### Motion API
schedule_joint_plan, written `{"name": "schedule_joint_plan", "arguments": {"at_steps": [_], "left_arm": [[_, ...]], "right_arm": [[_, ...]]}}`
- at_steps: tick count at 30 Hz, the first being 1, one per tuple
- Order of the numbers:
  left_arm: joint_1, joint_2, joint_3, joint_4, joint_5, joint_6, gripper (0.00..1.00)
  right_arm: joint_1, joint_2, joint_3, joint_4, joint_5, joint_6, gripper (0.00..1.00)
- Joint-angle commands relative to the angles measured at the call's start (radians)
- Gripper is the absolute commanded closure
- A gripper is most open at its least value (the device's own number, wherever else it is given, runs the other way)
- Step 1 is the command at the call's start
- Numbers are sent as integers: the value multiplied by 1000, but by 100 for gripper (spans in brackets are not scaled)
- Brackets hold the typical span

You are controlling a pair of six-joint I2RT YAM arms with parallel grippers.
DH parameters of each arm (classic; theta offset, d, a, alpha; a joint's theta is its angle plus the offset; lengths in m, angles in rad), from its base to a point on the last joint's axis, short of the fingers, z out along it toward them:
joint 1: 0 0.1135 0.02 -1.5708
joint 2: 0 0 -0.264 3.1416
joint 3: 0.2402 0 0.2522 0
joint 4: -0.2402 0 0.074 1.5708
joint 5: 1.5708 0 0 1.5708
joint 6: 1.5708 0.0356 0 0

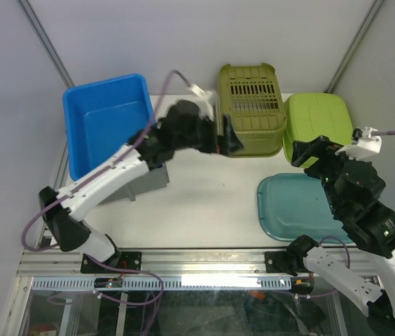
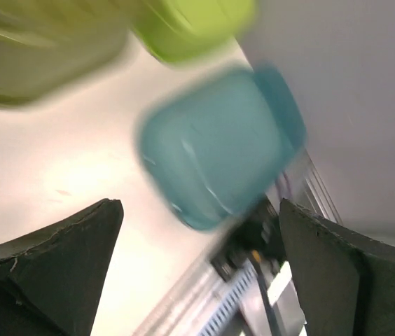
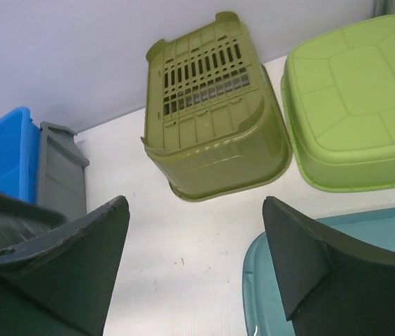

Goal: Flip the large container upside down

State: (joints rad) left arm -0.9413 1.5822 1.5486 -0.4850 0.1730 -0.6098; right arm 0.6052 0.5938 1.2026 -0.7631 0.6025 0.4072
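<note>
I will grab the large blue container (image 1: pixel 106 119) next with my left gripper by the rim on one side. That leaves some of the container's rim free for my right gripper to help turn it over.
The large blue container (image 1: pixel 106 119) stands open side up at the back left of the table; its corner shows in the right wrist view (image 3: pixel 5 157). My left gripper (image 1: pixel 229 137) is open and empty, raised over the table's middle, close to the left side of the olive basket (image 1: pixel 251 108). Its wrist view is blurred and its gripper (image 2: pixel 201 273) holds nothing. My right gripper (image 1: pixel 301 152) is open and empty above the teal tub (image 1: pixel 299 206); in its own view the gripper (image 3: pixel 196 266) frames bare table.
The olive basket (image 3: pixel 215 119) and a lime green tub (image 3: pixel 351 98) lie bottom up on the right, the teal tub (image 3: pixel 351 273) open side up. A grey container (image 1: pixel 148 180) sits beneath the blue one, under my left arm.
</note>
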Motion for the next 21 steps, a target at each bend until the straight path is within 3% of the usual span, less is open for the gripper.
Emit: {"name": "schedule_joint_plan", "arguments": {"at_steps": [1, 7, 13, 21], "left_arm": [[207, -116, 57, -260, -307, 82, 1], [387, -66, 129, -399, -618, 128, 1], [490, 52, 110, -351, -604, 184, 2], [507, 94, 27, -258, -590, 207, 33]], "right_arm": [[-2, 83, -60, 125, -130, 53, 18], [-2, 200, -147, 198, -353, 144, 15], [-2, 215, -180, 209, -395, 162, 14], [-2, 154, -188, 164, -330, 159, 14]]}}
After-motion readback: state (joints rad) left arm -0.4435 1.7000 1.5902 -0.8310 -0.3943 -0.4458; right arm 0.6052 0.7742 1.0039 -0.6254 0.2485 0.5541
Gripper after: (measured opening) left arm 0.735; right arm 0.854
